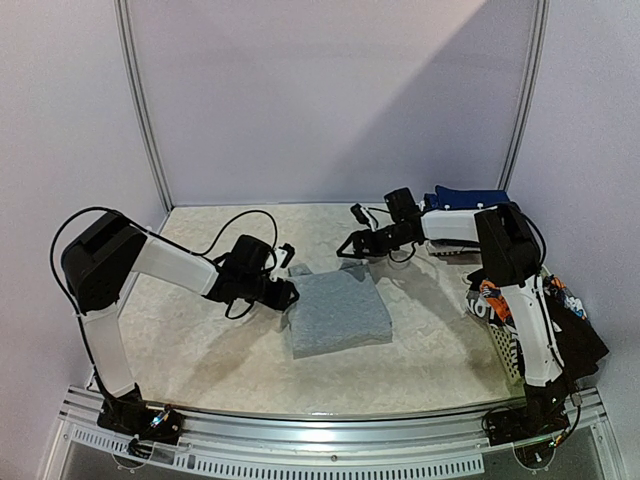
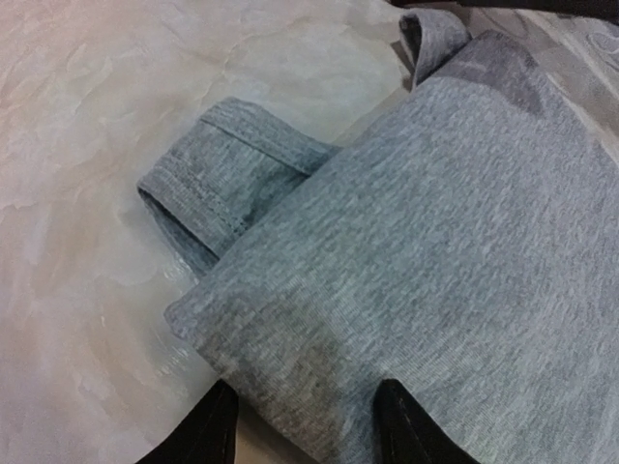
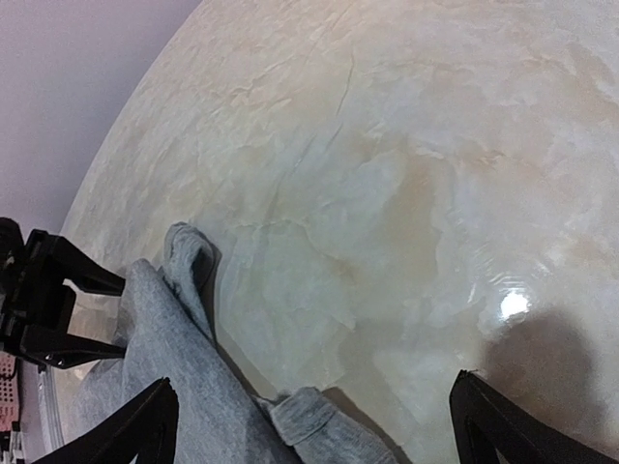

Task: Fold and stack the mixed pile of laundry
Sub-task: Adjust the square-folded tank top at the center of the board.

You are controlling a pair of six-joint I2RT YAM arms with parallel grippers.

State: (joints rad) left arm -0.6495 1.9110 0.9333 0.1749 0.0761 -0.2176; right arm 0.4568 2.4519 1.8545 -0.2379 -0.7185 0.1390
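My right gripper is going to grab the folded grey shirt by its far edge [image 1: 354, 266] [image 3: 294, 435] next. That leaves the shirt's body free to lay onto the stack.
A folded grey shirt [image 1: 338, 312] lies flat in the middle of the table. My left gripper [image 1: 287, 288] is at its left edge; in the left wrist view the gripper [image 2: 308, 425] stands half open, one of its fingertips [image 2: 208, 430] on the table side and the other on the grey shirt [image 2: 435, 222], with the shirt's near edge between them. A folded sleeve [image 2: 222, 184] sticks out to the left. My right gripper [image 1: 350, 245] hovers wide open over the shirt's far edge, with nothing held. The rest of the laundry pile [image 1: 488, 298] sits at the right.
A white lattice basket [image 1: 505, 350] stands at the right edge beside the right arm's base, with printed cloth in it and a black garment [image 1: 580, 340] hanging over it. A navy blue piece [image 1: 470, 197] lies at the back right. White walls enclose the table.
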